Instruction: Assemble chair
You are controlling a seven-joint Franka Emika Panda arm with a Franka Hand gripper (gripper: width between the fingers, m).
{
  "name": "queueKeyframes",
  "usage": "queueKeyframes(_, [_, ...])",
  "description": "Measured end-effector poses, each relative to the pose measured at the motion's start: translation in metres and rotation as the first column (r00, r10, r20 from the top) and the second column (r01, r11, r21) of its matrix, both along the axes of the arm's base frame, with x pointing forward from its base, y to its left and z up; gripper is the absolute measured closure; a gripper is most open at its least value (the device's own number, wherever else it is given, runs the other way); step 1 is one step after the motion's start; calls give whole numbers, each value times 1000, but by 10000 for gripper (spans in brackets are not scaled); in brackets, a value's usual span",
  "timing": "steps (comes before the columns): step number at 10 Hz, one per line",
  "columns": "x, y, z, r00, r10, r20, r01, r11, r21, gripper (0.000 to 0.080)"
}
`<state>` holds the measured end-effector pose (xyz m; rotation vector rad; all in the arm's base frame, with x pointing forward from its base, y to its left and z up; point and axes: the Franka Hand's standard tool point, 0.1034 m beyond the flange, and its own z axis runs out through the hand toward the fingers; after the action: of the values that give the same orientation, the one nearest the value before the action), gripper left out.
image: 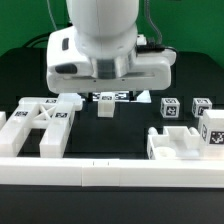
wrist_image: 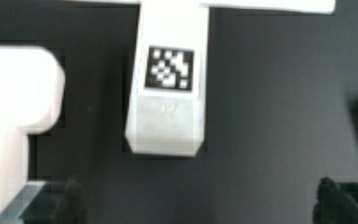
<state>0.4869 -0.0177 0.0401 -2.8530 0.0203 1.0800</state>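
Observation:
I should lower my gripper about 3 cm and move it about 3 cm toward the tagged post (wrist_image: 167,85) before closing on it, as black table shows between my fingers and the post ahead and closing now would miss.
The chair is in separate white pieces on the black table. In the exterior view my gripper (image: 108,86) hangs over the middle of the table, just above a short square post (image: 105,106). An X-braced panel (image: 40,126) lies on the exterior view's left. A chunky slab piece (image: 178,142) lies on its right, with two small tagged posts (image: 170,108) (image: 200,106) behind it. In the wrist view the tagged post (wrist_image: 169,92) lies just ahead of my open gripper (wrist_image: 197,204). Both dark fingertips (wrist_image: 48,200) stand wide apart with nothing between them. A white piece (wrist_image: 16,92) lies beside the post.
A long low white border rail (image: 110,172) runs along the front of the table. Behind the gripper, tags of the marker board (image: 112,96) peek out. The arm's white body hides the back middle of the table.

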Motion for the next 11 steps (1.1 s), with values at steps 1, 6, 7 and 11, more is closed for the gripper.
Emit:
queueKeyframes(1, [-2, -2, -2, 999, 2, -45, -2, 1000, -6, 151])
queueKeyframes(6, [-14, -15, -11, 969, 13, -248, -28, 998, -57, 151])
queueKeyframes(7, [-15, -15, -12, 969, 12, -248, -26, 998, -55, 151])
queueKeyframes(11, [-23, -8, -27, 969, 16, -245, -28, 999, -46, 151])
